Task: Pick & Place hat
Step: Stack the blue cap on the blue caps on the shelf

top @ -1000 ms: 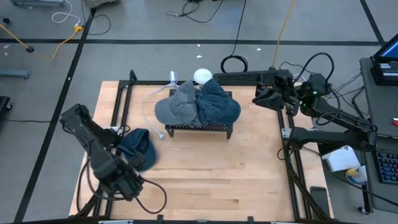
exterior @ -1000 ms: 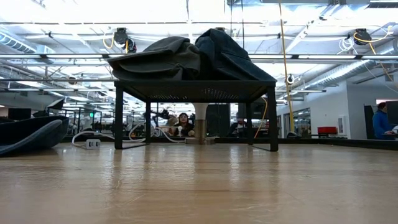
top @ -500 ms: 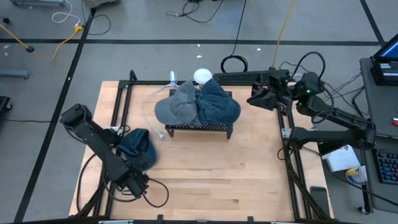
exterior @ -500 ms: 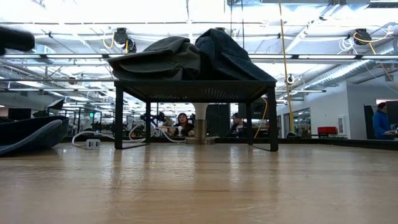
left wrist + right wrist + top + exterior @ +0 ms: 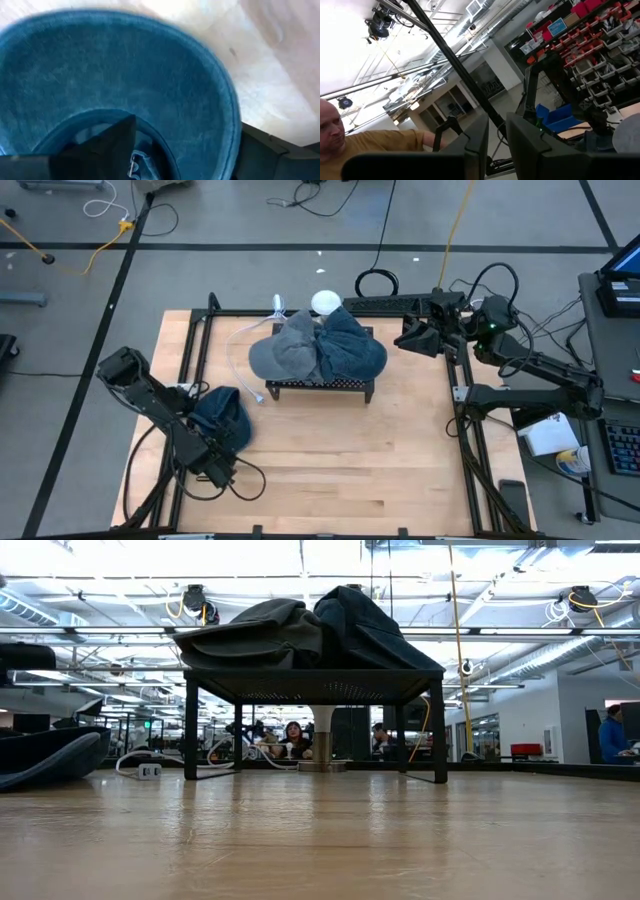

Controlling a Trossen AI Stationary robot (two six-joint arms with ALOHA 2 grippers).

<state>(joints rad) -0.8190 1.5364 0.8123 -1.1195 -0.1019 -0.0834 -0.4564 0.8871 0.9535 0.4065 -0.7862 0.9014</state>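
Observation:
The robot should close its left gripper on the blue hat now, as the fingers are on both sides of the hat's rim and its stitched edge [image 5: 234,125] hides one finger.
A blue hat [image 5: 222,420] lies on the wooden table near its left edge, and its edge also shows in the low view [image 5: 40,755]. My left gripper [image 5: 212,464] hangs open over the hat's near side. In the left wrist view [image 5: 187,150] one finger stands over the hollow crown and the other outside the brim [image 5: 220,95]. A grey hat [image 5: 285,352] and a dark blue hat [image 5: 350,350] rest on a black rack [image 5: 320,387] at the table's middle. My right gripper [image 5: 408,340] waits in the air right of the rack, its fingers nearly together [image 5: 497,142]. My left gripper stands open astride the blue hat's brim [image 5: 227,125], coming from above and from the table's near side. Whether either finger touches the hat, I cannot tell.
A white cable [image 5: 240,345] and a white round object [image 5: 324,302] lie behind the rack. Black frame rails [image 5: 200,330] border the table. Bare wood [image 5: 350,450] stretches in front of the rack. A person [image 5: 350,145] shows in the right wrist view.
My left arm has stretched out and come down toward the blue hat; in the low view it shows lower than half a second ago. My right gripper has drifted a little toward the rack. The hats have not moved.

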